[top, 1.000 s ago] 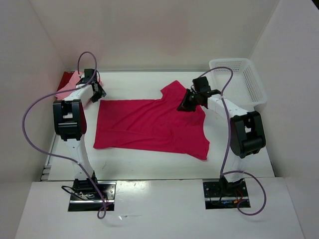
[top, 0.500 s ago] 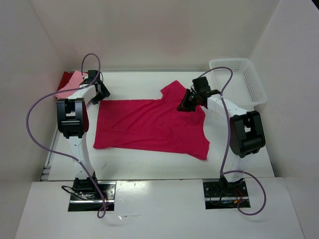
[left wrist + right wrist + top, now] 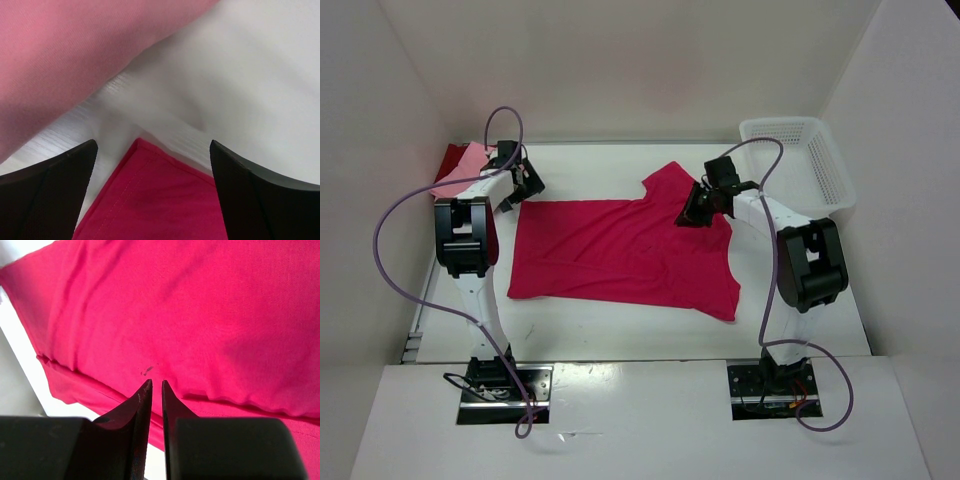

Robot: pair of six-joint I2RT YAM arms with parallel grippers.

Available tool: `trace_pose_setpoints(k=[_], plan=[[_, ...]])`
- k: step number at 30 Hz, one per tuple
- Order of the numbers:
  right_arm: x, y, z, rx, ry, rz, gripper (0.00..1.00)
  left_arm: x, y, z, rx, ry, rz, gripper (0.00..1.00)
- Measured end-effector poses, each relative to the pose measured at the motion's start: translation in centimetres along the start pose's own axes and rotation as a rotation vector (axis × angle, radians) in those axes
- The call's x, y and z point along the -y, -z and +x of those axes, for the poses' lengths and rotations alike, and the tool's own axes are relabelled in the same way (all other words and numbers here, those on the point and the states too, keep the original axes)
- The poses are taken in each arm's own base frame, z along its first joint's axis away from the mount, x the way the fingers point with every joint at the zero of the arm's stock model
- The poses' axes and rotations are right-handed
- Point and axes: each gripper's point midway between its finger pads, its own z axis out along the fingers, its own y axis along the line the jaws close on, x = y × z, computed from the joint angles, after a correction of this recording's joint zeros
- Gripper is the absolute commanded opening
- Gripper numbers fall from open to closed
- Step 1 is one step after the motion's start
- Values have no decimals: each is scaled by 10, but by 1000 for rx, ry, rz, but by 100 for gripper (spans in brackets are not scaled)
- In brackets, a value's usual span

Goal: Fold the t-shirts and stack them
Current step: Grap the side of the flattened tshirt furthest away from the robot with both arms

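The robot needs to use its left gripper next to grab the magenta-pink t-shirt's far corner, beside the light pink shirt, and so fold the t-shirt's far side over.
The bright magenta-pink t-shirt lies spread flat in the middle of the table. My left gripper hovers open over its far left corner, with one finger on each side of the corner and nothing between them. My right gripper is high over the shirt's far right shoulder, in front of the sleeve. Its fingers stand only a thin slit apart, and I see red cloth behind the slit but none pinched. The light pink shirt lies on the dark red one at the far left.
A white mesh basket stands at the far right corner. White walls close in the table on the left, back and right. Bare table shows between the pink pile and the spread shirt.
My left gripper has opened wide and shifted slightly right, to the shirt's far left corner. My right gripper's fingers have parted a little; its arm has barely moved.
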Motion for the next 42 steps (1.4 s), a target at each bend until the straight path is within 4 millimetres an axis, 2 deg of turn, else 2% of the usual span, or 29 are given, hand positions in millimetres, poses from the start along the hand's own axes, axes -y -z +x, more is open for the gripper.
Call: trace_pose_setpoints(k=[1, 2, 4, 5, 7, 12, 15, 18, 19, 23, 27, 32, 34, 36, 39, 42], plan=[[1, -1, 0, -2, -1, 2, 18, 0, 0, 0, 1, 0, 0, 97], [1, -2, 1, -4, -2, 3, 18, 0, 0, 0, 1, 1, 0, 83], [2, -3, 1, -6, -3, 6, 18, 1, 0, -1, 5, 0, 2, 66], [3, -3, 1, -7, -3, 7, 18, 1, 0, -2, 9, 4, 3, 54], [3, -4, 1, -7, -4, 9, 18, 2, 0, -3, 14, 6, 4, 46], [3, -4, 1, -5, -4, 10, 18, 2, -1, -3, 15, 4, 5, 38], [4, -3, 0, -3, -5, 12, 18, 2, -2, -2, 12, 2, 4, 38], [7, -2, -5, 4, -15, 12, 23, 1, -2, -1, 11, 1, 3, 35], [8, 0, -9, 11, -21, 11, 26, 0, -3, 0, 10, 0, 2, 35], [18, 10, -35, 63, -54, 11, 28, -4, -6, 4, 12, -6, -12, 27], [25, 17, -52, 96, -77, 7, 30, -6, -6, 3, 22, -13, -22, 17], [25, 23, -67, 126, -86, 5, 32, -8, -6, 3, 35, -21, -29, 14], [18, 22, -85, 156, -75, 3, 32, -9, -6, 3, 42, -20, -33, 14], [7, 17, -115, 207, -53, -1, 32, -10, -5, 3, 50, -19, -37, 12], [0, 1, -157, 278, -31, 8, 32, -16, -1, 6, 54, -18, -50, 11], [2, -26, -191, 319, -22, 38, 34, -21, 4, 12, 52, -18, -58, 8]])
